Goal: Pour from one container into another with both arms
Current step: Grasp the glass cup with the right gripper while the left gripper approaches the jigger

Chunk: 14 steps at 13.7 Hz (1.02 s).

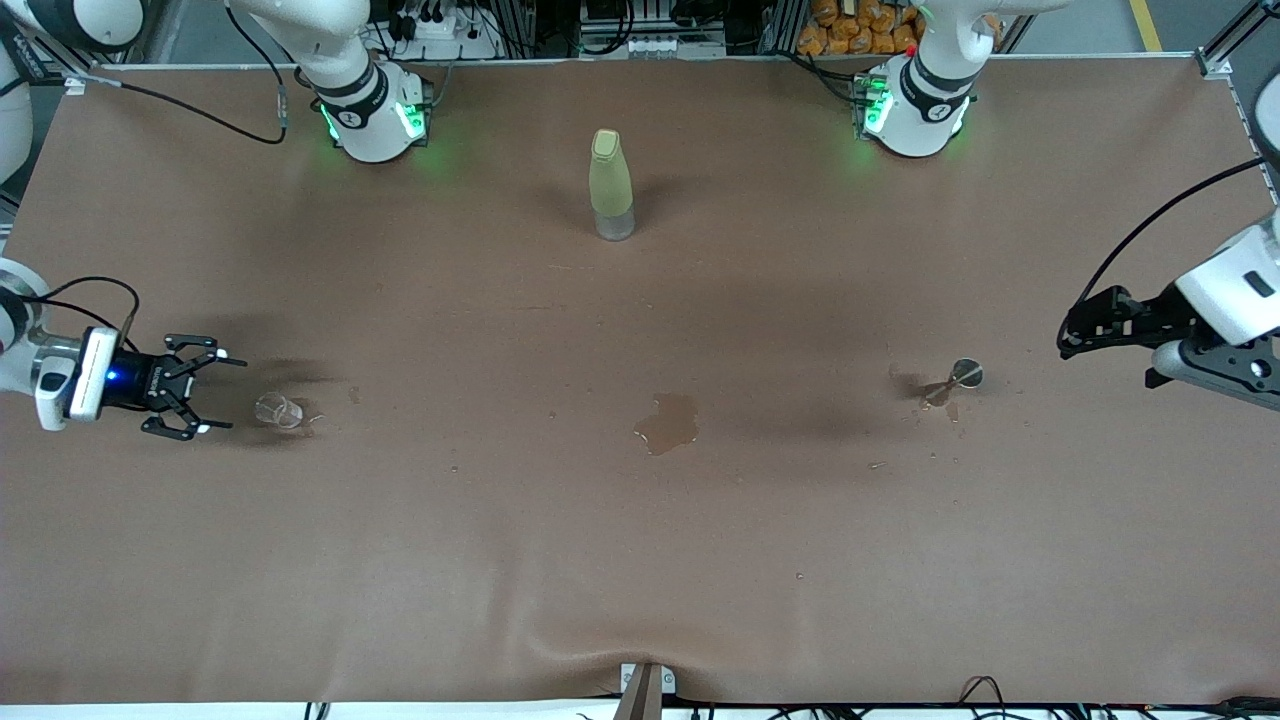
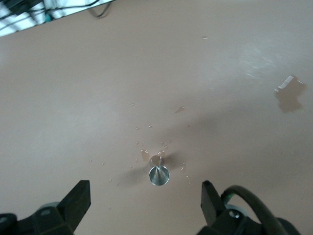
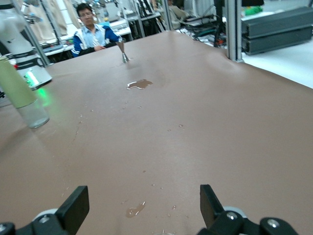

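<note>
The right gripper grabs the clear stemless cup by its round body (image 1: 278, 410) next, to pour between the containers.
The tiny clear stemless cup (image 1: 280, 410) sits on the brown table near the right arm's end. My right gripper (image 1: 190, 400) is low just beside it, open, its fingers (image 3: 73, 208) wide apart with nothing between them. The small silvery double-ended jigger stands toward the left arm's end, ringed by droplets. My left gripper (image 1: 1085, 325) hovers beside it, open and empty. In the left wrist view the jigger (image 2: 159, 174) lies ahead of the spread fingers (image 2: 76, 200). The right wrist view shows the jigger (image 3: 124, 57) small in the distance.
A tall yellow-green bottle (image 1: 610, 185) stands mid-table close to the arm bases. A brownish puddle (image 1: 668, 422) lies between cup and jigger, nearer the front camera than the bottle. A small wet patch (image 3: 136, 209) lies between the right gripper's fingers.
</note>
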{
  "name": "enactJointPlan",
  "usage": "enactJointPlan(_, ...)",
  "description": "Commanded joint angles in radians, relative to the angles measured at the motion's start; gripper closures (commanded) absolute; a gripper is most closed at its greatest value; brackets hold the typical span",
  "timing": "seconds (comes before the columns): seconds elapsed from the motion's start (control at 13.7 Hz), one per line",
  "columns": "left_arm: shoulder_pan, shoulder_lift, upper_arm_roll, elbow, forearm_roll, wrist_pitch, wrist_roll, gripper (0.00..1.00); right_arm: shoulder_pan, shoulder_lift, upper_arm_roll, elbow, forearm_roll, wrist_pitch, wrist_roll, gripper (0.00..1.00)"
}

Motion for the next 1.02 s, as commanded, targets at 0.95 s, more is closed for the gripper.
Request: enactJointPlan(0.95, 0.209, 0.239, -0.004, 0.001, -0.531, -0.111, 1.385, 0.00, -0.051, 0.293, 0.015, 0.128, 0.145, -0.033, -0.163, 0.00)
